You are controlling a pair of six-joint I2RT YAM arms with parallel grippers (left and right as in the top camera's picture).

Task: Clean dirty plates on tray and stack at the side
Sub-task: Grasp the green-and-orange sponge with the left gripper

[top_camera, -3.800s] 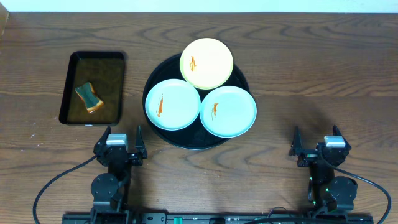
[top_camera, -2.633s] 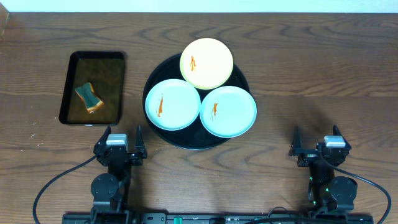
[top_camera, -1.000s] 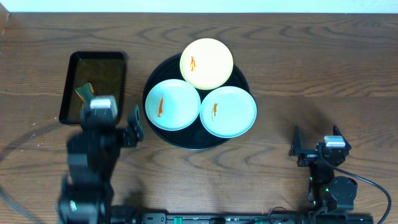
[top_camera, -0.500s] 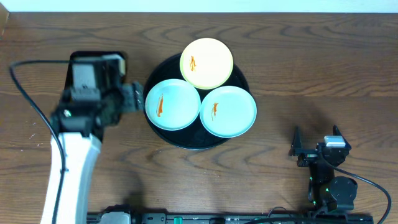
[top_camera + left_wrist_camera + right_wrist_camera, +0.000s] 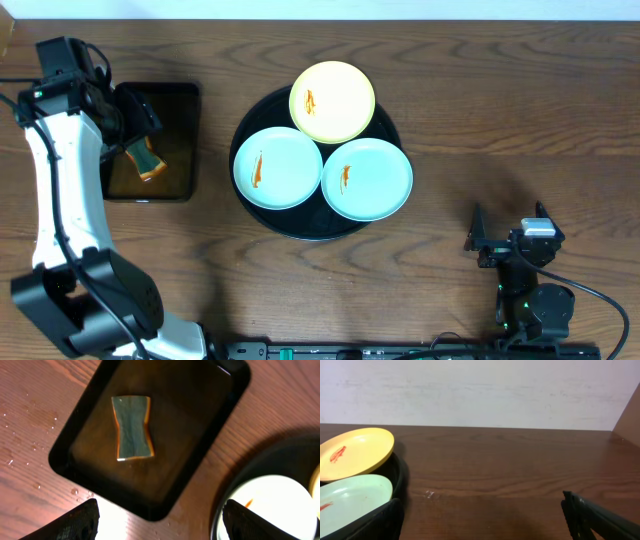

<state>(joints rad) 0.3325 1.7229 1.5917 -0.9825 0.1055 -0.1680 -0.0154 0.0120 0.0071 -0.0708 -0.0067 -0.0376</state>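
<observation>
The sponge's orange side should stay free to wipe plates, so my left gripper will next grab the sponge across its middle [image 5: 145, 157] [image 5: 133, 428] from the green top.
Three smeared plates lie on the round black tray [image 5: 243, 128]: a pale yellow plate [image 5: 332, 101] at the back, a mint-blue plate [image 5: 277, 167] front left, another mint-blue plate [image 5: 367, 179] front right. My left gripper [image 5: 136, 112] hovers open and empty over the rectangular tray, left of the plates. The left wrist view shows its open jaws [image 5: 160, 525] above the sponge [image 5: 131, 427], with a mint plate [image 5: 272, 502] at the right edge. My right gripper [image 5: 497, 241] rests open near the front right; its jaws [image 5: 480, 525] face bare wood and the wall.
A rectangular black tray [image 5: 190, 140] with wet sheen holds a green and orange sponge [image 5: 144, 160] at the left. Water drops lie on the wood beside it [image 5: 30, 415]. A wall runs behind the table [image 5: 480, 390].
My left arm has risen from its rest pose at the front and swung back and left, ending over the rectangular sponge tray. The plates and right arm have not moved.
</observation>
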